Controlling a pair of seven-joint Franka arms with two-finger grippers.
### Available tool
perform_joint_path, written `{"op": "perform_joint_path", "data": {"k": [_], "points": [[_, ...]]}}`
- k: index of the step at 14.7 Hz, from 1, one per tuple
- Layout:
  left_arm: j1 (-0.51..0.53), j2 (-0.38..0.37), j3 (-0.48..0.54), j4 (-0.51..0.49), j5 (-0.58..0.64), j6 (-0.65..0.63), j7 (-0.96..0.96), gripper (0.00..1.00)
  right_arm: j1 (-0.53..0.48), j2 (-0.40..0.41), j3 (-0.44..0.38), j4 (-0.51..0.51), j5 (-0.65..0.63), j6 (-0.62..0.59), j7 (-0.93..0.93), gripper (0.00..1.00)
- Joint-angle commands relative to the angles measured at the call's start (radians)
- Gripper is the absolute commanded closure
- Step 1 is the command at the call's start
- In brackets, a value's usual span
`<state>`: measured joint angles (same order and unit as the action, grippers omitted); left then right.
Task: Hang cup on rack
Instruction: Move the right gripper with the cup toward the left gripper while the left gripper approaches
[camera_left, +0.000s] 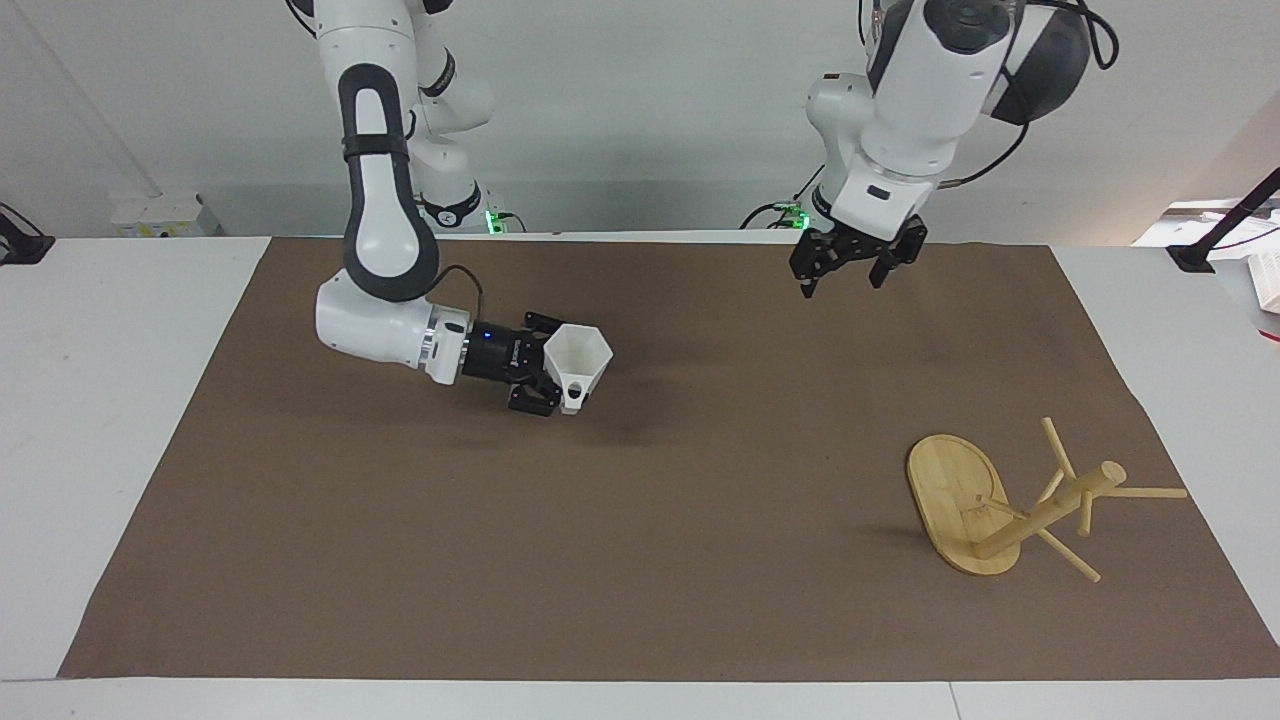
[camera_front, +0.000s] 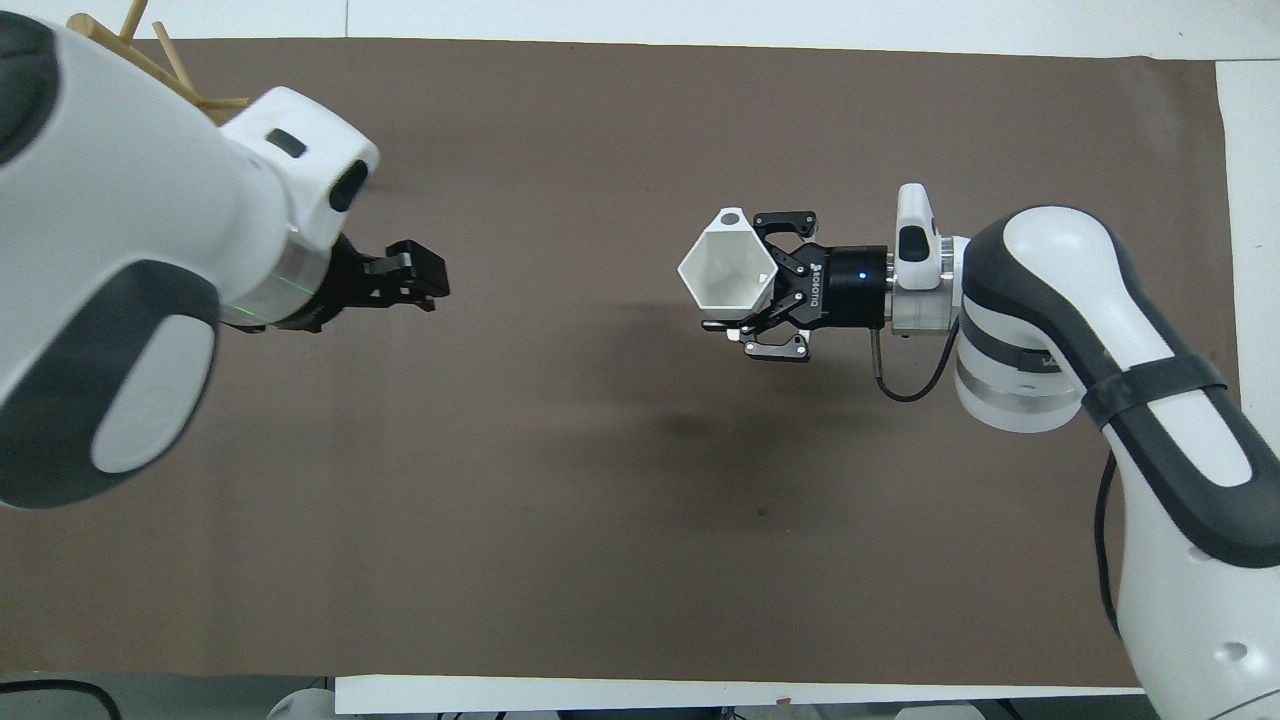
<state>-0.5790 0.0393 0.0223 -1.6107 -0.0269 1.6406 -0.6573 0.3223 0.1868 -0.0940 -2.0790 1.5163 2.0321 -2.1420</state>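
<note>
Next, my left gripper grabs the cup by its bare opposite side (camera_front: 692, 271), since my right gripper's fingers crowd one side of the cup.
The white faceted cup (camera_left: 578, 358) is held in my right gripper (camera_left: 545, 375), which is shut on it and carries it a little above the brown mat near the table's middle. Its hexagon mouth faces up in the overhead view (camera_front: 725, 272), where the right gripper (camera_front: 752, 284) grips its side. The bamboo rack (camera_left: 1000, 510) stands on its oval base toward the left arm's end of the table. My left gripper (camera_left: 850, 268) hangs open and empty over the mat between cup and rack. In the overhead view the left arm hides most of the rack (camera_front: 135, 30); the left gripper (camera_front: 418, 285) shows there.
The brown mat (camera_left: 640, 560) covers most of the white table (camera_left: 90, 400). A black stand and a box edge (camera_left: 1265, 280) sit off the mat at the left arm's end.
</note>
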Motion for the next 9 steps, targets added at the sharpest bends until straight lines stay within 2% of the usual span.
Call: {"op": "perform_joint_path", "data": {"k": [1,4,9], "points": [[-0.080,0.088,0.018,0.109,-0.008,-0.008,-0.114,0.00,0.072,-0.001,-0.001,-0.010,0.094,0.084,0.011,0.91],[-0.126,0.175,0.018,0.211,-0.021,-0.010,-0.206,0.00,0.141,0.000,-0.001,-0.012,0.123,0.175,0.011,0.91],[-0.162,0.215,0.016,0.225,-0.034,0.022,-0.262,0.00,0.158,0.000,-0.003,-0.012,0.148,0.189,0.005,0.91]]}}
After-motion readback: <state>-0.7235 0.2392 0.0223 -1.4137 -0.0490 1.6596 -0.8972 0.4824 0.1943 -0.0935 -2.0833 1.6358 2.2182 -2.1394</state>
